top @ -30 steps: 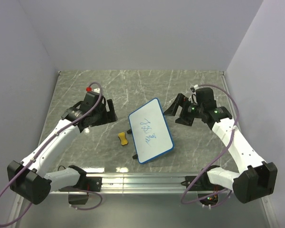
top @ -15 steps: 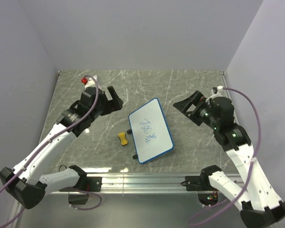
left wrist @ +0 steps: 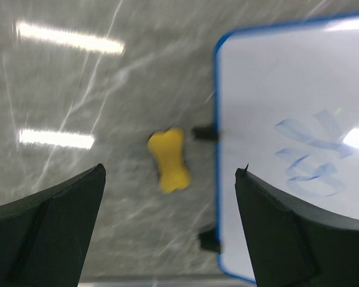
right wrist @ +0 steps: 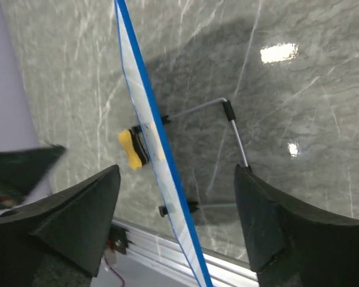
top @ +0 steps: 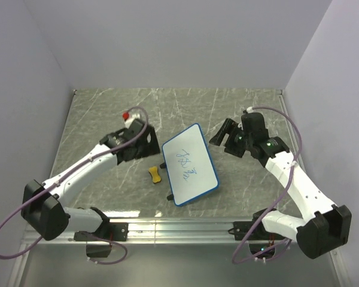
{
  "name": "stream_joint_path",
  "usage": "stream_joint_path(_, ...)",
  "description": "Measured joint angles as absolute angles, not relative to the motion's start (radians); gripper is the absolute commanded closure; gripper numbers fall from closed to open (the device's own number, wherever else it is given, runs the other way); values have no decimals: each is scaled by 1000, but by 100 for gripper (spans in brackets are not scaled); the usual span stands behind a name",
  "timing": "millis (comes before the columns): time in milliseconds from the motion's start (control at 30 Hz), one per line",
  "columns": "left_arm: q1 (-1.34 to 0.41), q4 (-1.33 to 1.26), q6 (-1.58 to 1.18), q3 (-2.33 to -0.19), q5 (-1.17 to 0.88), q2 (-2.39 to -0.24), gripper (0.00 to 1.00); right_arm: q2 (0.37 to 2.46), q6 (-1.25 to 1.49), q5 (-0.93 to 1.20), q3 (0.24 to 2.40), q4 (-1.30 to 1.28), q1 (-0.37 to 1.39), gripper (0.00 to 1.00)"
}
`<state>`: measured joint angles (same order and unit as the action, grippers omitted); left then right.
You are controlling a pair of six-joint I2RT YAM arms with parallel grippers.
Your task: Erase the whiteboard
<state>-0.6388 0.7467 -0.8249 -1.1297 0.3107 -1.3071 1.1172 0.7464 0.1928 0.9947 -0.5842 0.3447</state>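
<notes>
Next, my left gripper reaches the yellow eraser and grabs it across its narrow middle [top: 154, 174], so its dark bottom stays free to erase the whiteboard [top: 189, 164].
The whiteboard [top: 189, 164], blue-framed with blue scribbles, stands tilted on black feet at the table's middle. It also shows in the left wrist view [left wrist: 299, 131] and edge-on in the right wrist view [right wrist: 152, 143], with its wire stand [right wrist: 230, 128] behind it. A yellow bone-shaped eraser [top: 155, 174] lies on the table by the board's left edge, also seen in the left wrist view [left wrist: 169, 159] and the right wrist view [right wrist: 129, 150]. My left gripper [top: 148, 139] is open and empty above and left of the board. My right gripper [top: 222, 136] is open and empty to the board's right.
The grey marble table [top: 107, 185] is walled by pale panels at back and sides. A metal rail [top: 179, 228] runs along the near edge between the arm bases.
The left gripper swung right and nearer, toward the board's upper left corner. The right arm swung back left and lower, its gripper again close to the board's right side.
</notes>
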Motion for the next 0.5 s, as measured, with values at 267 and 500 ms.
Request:
stream_joint_path(267,-646,707,-836,-859,191,-1150,5,1220,680,283,992,-514,363,46)
stream_joint_path(500,-672,620,-852,-804,148,-1162,6,1299,655,342,992,-461,410,58)
